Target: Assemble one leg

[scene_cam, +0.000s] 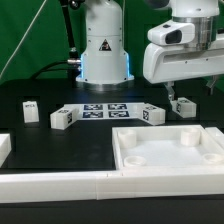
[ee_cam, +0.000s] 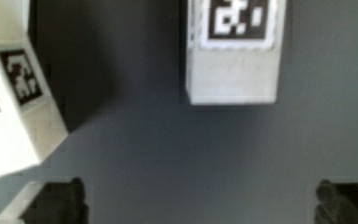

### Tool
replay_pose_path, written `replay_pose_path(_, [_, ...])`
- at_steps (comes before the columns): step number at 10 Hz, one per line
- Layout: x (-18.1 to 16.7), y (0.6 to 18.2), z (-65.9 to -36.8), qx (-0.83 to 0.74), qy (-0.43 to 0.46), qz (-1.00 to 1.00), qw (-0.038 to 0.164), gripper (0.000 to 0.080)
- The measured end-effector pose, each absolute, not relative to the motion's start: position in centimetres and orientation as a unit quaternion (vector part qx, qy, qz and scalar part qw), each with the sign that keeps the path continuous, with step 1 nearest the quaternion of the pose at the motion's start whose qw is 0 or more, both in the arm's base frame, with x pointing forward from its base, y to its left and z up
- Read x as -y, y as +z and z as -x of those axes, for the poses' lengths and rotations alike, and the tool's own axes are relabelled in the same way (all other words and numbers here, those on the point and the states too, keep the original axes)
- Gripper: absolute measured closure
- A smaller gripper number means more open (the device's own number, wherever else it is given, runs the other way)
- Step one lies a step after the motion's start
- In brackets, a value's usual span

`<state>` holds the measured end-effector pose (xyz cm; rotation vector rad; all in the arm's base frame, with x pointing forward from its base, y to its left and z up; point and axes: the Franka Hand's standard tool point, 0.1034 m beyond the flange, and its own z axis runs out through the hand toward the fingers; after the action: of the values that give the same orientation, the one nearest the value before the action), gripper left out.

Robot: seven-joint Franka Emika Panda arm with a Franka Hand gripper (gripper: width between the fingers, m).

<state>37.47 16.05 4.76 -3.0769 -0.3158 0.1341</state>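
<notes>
The bare tabletop shows between my gripper's fingers, short of the tagged leg's near end (scene_cam: 184,108). I need to lower my gripper about 4 cm and move it about 3 cm toward that end before I close it on the tagged leg.
Several small white legs with black-and-white tags lie on the dark table. One leg (scene_cam: 30,110) is at the exterior view's left, one (scene_cam: 63,117) beside the marker board, one (scene_cam: 152,113) to that board's right, and one (scene_cam: 186,106) under the arm. My gripper (scene_cam: 176,99) hangs just above the table by that last leg. In the wrist view a leg (ee_cam: 233,52) lies ahead of the gripper (ee_cam: 201,205), and another tagged leg (ee_cam: 16,100) lies off to the side. The dark fingertips (ee_cam: 51,202) stand wide apart with only bare table between them.
The marker board (scene_cam: 105,110) lies in front of the robot base. A wide white square panel (scene_cam: 165,160) with round corner holes sits at the front right. A long white rail (scene_cam: 60,187) runs along the front edge. Another white part (scene_cam: 4,148) is at the far left.
</notes>
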Motion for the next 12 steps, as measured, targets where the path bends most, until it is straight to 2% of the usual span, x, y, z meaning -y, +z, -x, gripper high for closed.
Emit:
replay_pose_path(2, [-15.9, 4.7, -37.4, 0.104, 0.052, 0.993, 0.020, 0.0151])
replay_pose_path(6, [-15.6, 4.7, -36.9, 0.106, 0.226, 0.968, -0.016, 0.0151])
replay_pose_path(12, [-17.2, 2.4, -36.0, 0.112, 0.414, 0.903, -0.036, 0.0151])
